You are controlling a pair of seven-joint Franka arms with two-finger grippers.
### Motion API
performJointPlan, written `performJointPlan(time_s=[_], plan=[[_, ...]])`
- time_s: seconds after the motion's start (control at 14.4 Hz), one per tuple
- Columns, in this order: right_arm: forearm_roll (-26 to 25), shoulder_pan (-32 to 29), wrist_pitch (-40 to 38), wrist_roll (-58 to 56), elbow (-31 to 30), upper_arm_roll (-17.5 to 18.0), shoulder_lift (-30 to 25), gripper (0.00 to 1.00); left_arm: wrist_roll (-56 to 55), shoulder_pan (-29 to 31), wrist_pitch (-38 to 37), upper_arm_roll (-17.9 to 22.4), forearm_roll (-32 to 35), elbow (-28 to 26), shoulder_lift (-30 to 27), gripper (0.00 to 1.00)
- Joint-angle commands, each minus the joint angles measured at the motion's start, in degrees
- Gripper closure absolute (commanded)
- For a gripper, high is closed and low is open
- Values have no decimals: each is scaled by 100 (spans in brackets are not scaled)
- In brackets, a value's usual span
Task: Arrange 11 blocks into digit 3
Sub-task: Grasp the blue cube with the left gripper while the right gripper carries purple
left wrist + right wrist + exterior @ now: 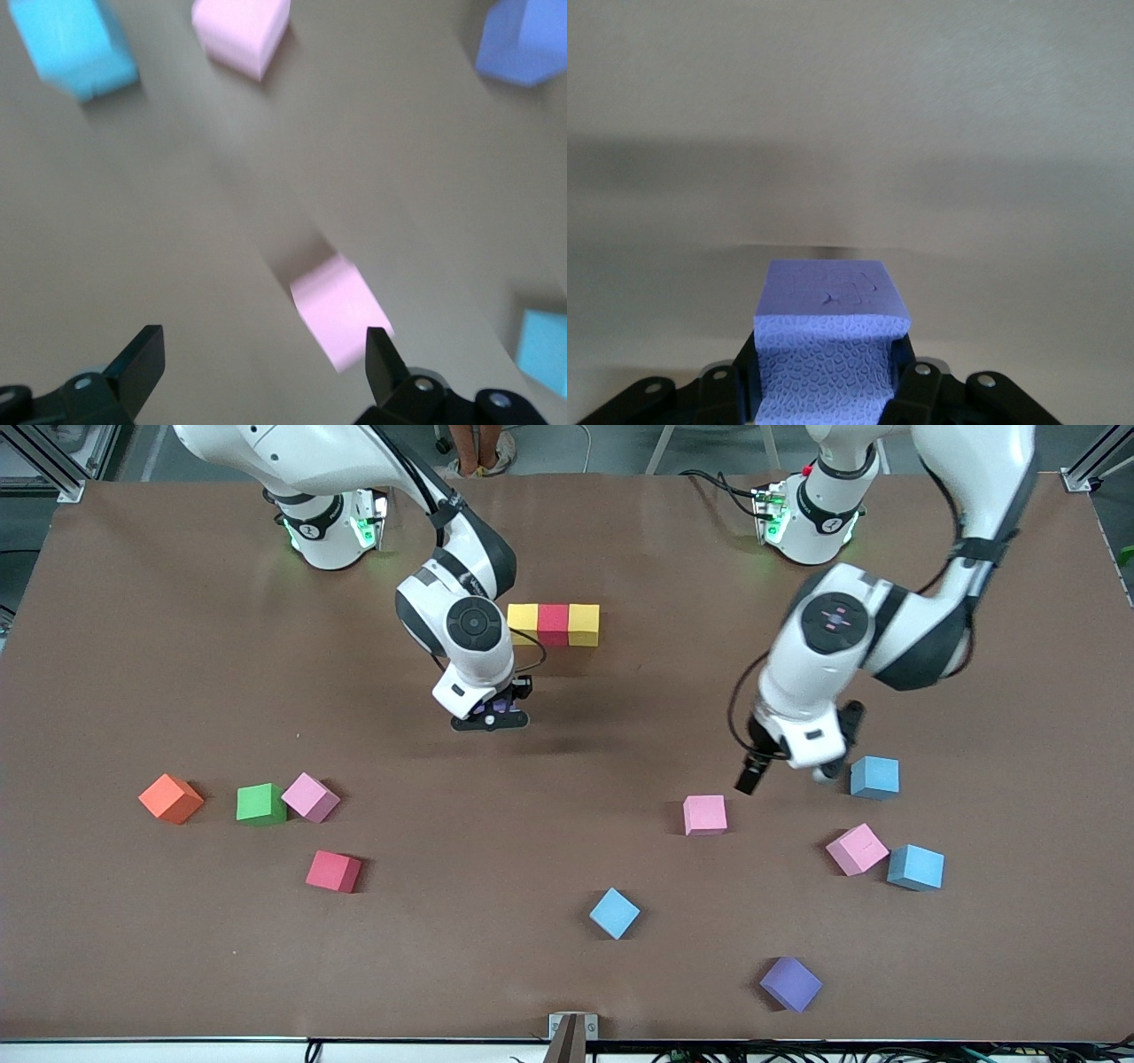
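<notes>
My left gripper is to pick up the light blue block (pixel 874 777) next by its opposite sides, to extend the row into a 3.
A row of blocks, yellow (pixel 524 620), red (pixel 553 622) and yellow (pixel 584 623), lies near the robots' bases. My right gripper (pixel 492 716) hangs over bare table just nearer the front camera than that row, shut on a purple block (pixel 828 341). My left gripper (pixel 788 778) is open and empty, high over the table between a pink block (pixel 705 815) and a light blue block (pixel 874 777). In the left wrist view the pink block (pixel 339 308) lies close to one finger (pixel 381 354).
Loose on the table are a green block (pixel 260 803), pink blocks (pixel 310 796) (pixel 857 849), a red one (pixel 334 871), light blue ones (pixel 614 912) (pixel 916 867), a second purple one (pixel 790 983) and an orange cube (pixel 171 798).
</notes>
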Motion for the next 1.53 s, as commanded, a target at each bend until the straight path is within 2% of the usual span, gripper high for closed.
performJointPlan(time_s=[0.0, 0.28, 0.49, 0.76, 0.97, 1.46], plan=[[311, 197, -54, 26, 35, 44, 15, 76, 1330, 540, -138, -70, 259, -33, -16, 0], [461, 224, 33, 35, -272, 150, -38, 80, 3736, 1497, -147, -96, 462, -121, 89, 0], [646, 224, 577, 105, -641, 167, -64, 82, 5496, 2113, -104, -105, 436, -454, 81, 0], [655, 320, 939, 396, -835, 264, -99, 81, 7114, 2589, 545, -96, 436, -921, 405, 0], [647, 382, 860, 396, -983, 264, -231, 80, 7529, 2694, 1169, -87, 436, -1114, 590, 0], [629, 470, 509, 387, -1037, 264, -319, 78, 7689, 2730, 1672, -61, 480, -1387, 907, 0]])
